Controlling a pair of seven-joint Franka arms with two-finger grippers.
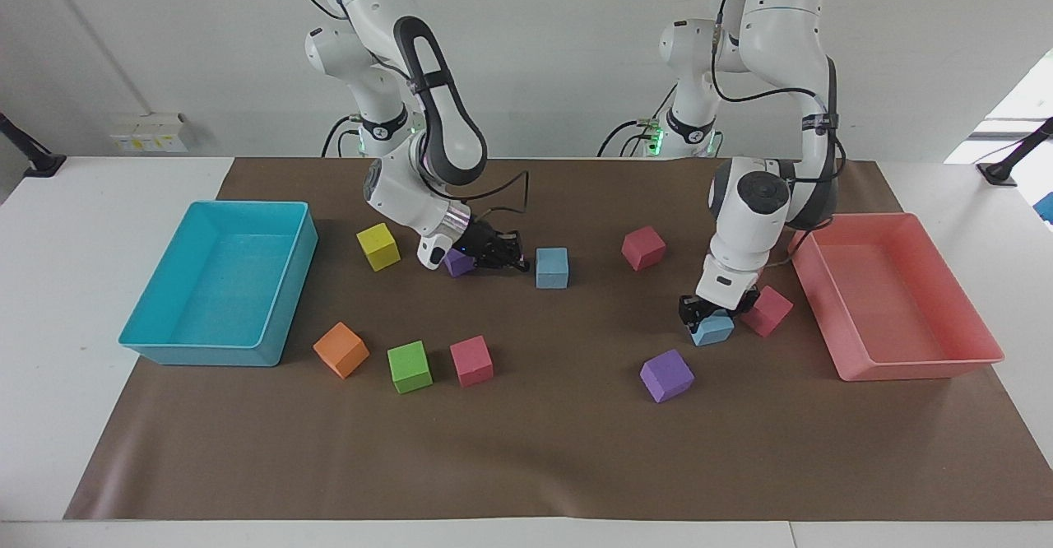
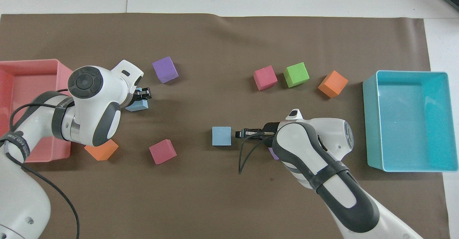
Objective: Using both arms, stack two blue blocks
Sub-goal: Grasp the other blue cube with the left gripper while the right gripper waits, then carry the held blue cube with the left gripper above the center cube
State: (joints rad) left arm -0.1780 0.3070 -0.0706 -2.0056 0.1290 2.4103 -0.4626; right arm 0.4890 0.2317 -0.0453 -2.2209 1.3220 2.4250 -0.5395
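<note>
My left gripper is about to take hold of the partly covered blue block by its sides, to stack it onto the other blue block (image 2: pixel 221 136).
One blue block (image 1: pixel 552 267) lies mid-mat, also in the overhead view (image 2: pixel 221 135). My right gripper (image 1: pixel 503 253) is low above the mat beside it, pointing sideways at it with a small gap, and shows in the overhead view (image 2: pixel 244 134). The other blue block (image 1: pixel 712 330) lies toward the left arm's end, partly covered in the overhead view (image 2: pixel 138 105). My left gripper (image 1: pixel 712 311) points down right over this block, fingers open on either side of its top.
A purple cube (image 1: pixel 457 262) touches the right gripper's wrist; a yellow cube (image 1: pixel 378 246) lies beside it. A reddish cube (image 1: pixel 767 311) lies close to the left gripper's block. Pink (image 1: pixel 643 248), purple (image 1: pixel 666 375), pink (image 1: pixel 471 360), green (image 1: pixel 409 366), orange (image 1: pixel 340 350) cubes lie around. Turquoise tray (image 1: pixel 247 203), pink tray (image 1: pixel 921 367).
</note>
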